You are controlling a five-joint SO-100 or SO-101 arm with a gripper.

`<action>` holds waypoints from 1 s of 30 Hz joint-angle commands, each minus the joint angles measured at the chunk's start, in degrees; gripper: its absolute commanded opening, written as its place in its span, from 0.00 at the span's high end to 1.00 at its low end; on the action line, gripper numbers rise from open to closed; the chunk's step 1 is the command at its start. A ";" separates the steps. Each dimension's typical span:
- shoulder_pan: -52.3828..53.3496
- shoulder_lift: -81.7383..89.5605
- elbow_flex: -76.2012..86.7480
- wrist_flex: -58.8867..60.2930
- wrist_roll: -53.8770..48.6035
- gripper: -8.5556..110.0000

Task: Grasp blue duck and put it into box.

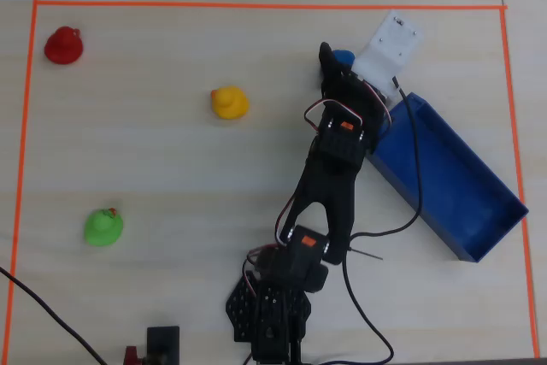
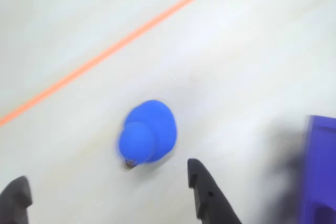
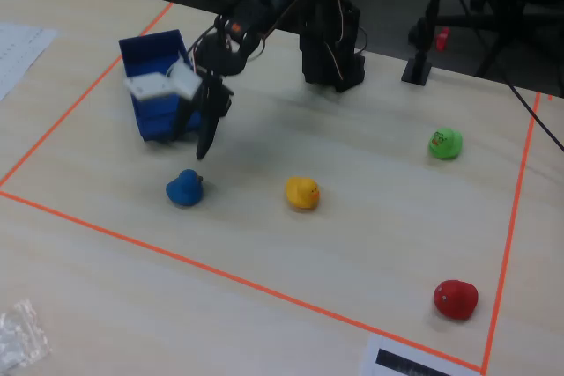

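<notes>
My gripper is to grip the blue duck by its head [image 1: 344, 57] next. Then it can put the duck into the blue box [image 1: 453, 177].
The blue duck [image 2: 148, 132] stands on the pale table, just ahead of my open fingers and apart from them. In the overhead view it [image 1: 344, 58] peeks out beside the gripper [image 1: 335, 64]. In the fixed view the duck [image 3: 184, 188] sits below the gripper [image 3: 189, 143], which hangs above it. The gripper [image 2: 107, 192] is open and empty, with one finger on each side of the wrist view's bottom edge. The long blue box [image 1: 453, 177] lies close by; its wall shows at the wrist view's right edge [image 2: 320, 171] and behind the gripper in the fixed view [image 3: 152, 77].
A yellow duck [image 1: 229, 103], a green duck [image 1: 103, 226] and a red duck [image 1: 63, 45] stand elsewhere inside the orange tape border [image 1: 256, 5]. The tape line [image 2: 115, 45] runs just beyond the blue duck. The arm's base [image 1: 273, 305] stands at the near edge.
</notes>
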 commanded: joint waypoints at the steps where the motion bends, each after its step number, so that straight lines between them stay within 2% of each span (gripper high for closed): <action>1: 0.09 -7.29 -1.05 -10.63 0.35 0.58; 11: -1.05 -13.01 -0.79 -18.98 2.90 0.59; 15: -1.49 -13.97 -0.35 -19.16 2.29 0.63; 19: -2.29 -15.03 2.29 -23.29 2.02 0.70; 22: -2.72 -15.38 3.16 -25.22 2.55 0.93; 30: -1.76 -12.74 3.25 -24.61 3.96 0.93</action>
